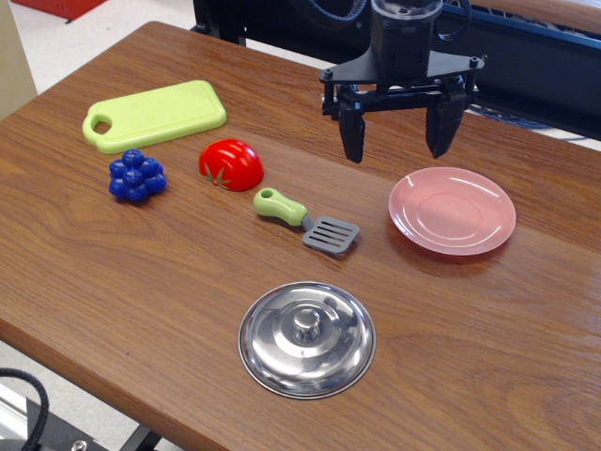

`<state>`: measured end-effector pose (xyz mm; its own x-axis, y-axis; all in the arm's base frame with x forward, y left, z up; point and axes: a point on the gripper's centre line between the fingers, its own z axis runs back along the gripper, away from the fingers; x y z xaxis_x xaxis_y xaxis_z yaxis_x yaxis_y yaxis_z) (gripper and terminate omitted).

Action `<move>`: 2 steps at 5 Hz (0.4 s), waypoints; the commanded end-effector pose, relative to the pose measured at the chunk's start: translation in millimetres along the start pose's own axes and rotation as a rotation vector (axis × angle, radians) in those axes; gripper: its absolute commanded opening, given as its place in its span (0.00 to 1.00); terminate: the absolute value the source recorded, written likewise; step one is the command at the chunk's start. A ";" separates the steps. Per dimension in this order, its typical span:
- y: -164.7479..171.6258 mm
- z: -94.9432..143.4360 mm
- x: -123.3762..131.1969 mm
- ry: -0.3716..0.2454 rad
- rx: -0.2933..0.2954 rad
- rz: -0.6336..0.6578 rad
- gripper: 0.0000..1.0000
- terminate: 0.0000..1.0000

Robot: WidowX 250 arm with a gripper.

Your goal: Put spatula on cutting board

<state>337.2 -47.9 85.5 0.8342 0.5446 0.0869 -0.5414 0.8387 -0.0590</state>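
Observation:
The spatula needs to go on the cutting board (155, 115), so my gripper should next grab it by its lime-green handle (281, 207).
The spatula (304, 220) lies flat on the wooden table near the middle, its lime-green handle pointing up-left and its grey slotted blade down-right. The lime-green cutting board (155, 115) lies at the far left, its handle hole at the left end, with nothing on it. My gripper (395, 148) hangs above the table behind and to the right of the spatula, near the pink plate's far edge. Its two black fingers are spread wide and hold nothing.
A red toy tomato (231, 163) sits between the board and the spatula. A blue grape cluster (137, 176) lies in front of the board. A round pink plate (453, 210) is at the right. A steel pot lid (307, 338) lies near the front edge.

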 end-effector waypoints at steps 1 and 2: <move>0.0 0.0 0.0 0.000 0.000 0.000 1.00 0.00; 11.1 0.4 7.6 -0.028 0.001 0.250 1.00 0.00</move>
<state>332.2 -35.5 68.5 0.6656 0.7441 0.0574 -0.7433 0.6678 -0.0385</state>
